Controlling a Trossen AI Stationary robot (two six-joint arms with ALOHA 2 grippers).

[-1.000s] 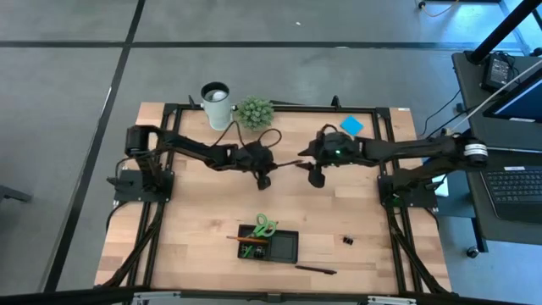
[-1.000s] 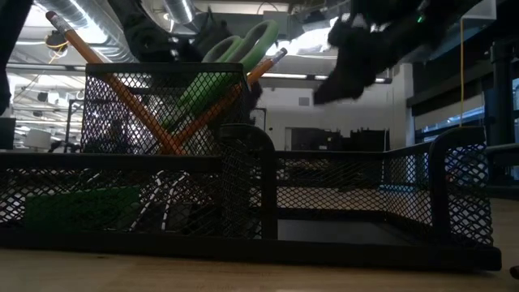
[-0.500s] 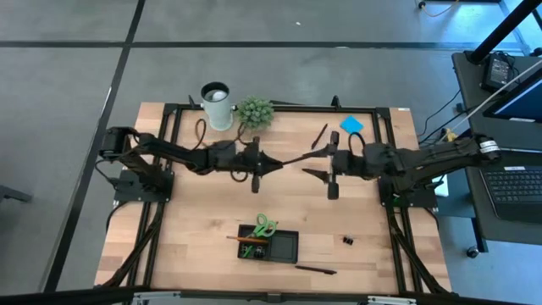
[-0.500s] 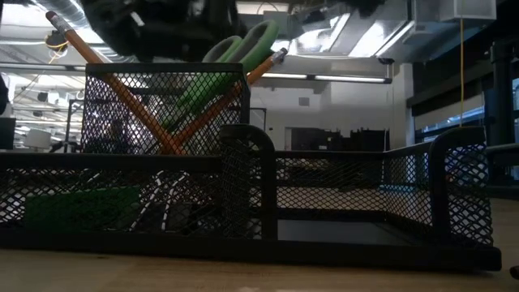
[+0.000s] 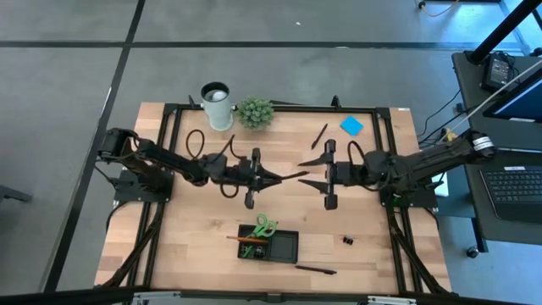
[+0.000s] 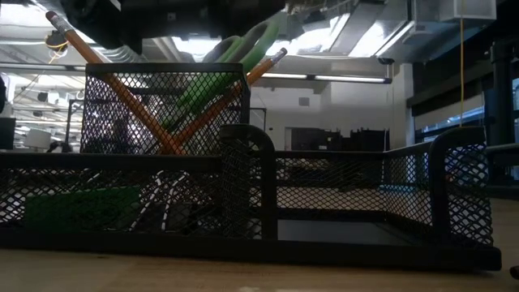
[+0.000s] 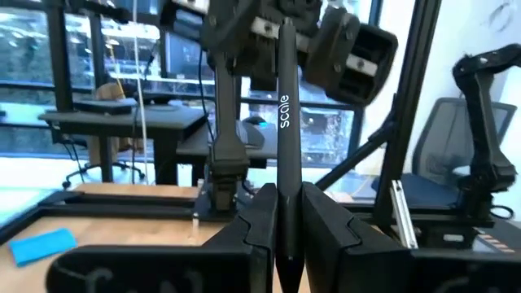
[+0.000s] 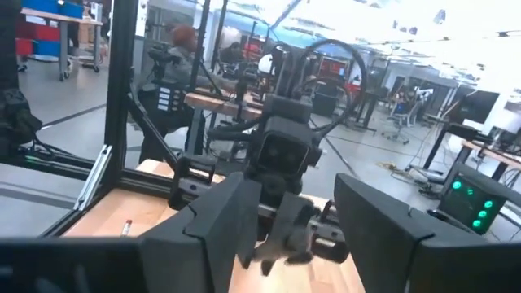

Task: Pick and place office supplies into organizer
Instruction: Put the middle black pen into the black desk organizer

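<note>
The robot's right gripper should grab the pen by its blunt back end next, so that the black pen can go into the black mesh organizer.
My left gripper is over the table's middle, shut on a black pen that points level toward my right gripper. The right gripper faces it, open, with the pen's free end close to the gap between its fingers. The black mesh organizer stands near the near edge and holds green-handled scissors and orange pencils, which lean in its tall compartment. A green eraser lies in a low compartment. A blue sticky pad and another pen lie near the far edge. My left gripper pinches the black pen between its two fingers at one end. The fingers come level from the table's left and lie along the pen. The pen sticks straight out past the fingertips, lifted clear of the table.
A white cup and a small potted plant stand at the far edge. A binder clip lies right of the organizer, and a third pen lies by the near edge. Bare wood shows between the grippers and the organizer.
Both arms have drawn back and raised their wrists level, shifting a little toward the near edge. The right gripper has pulled back toward the table's right and now faces the left one. The pen has stayed in the left gripper and turned level. The right arm has left the low view.
</note>
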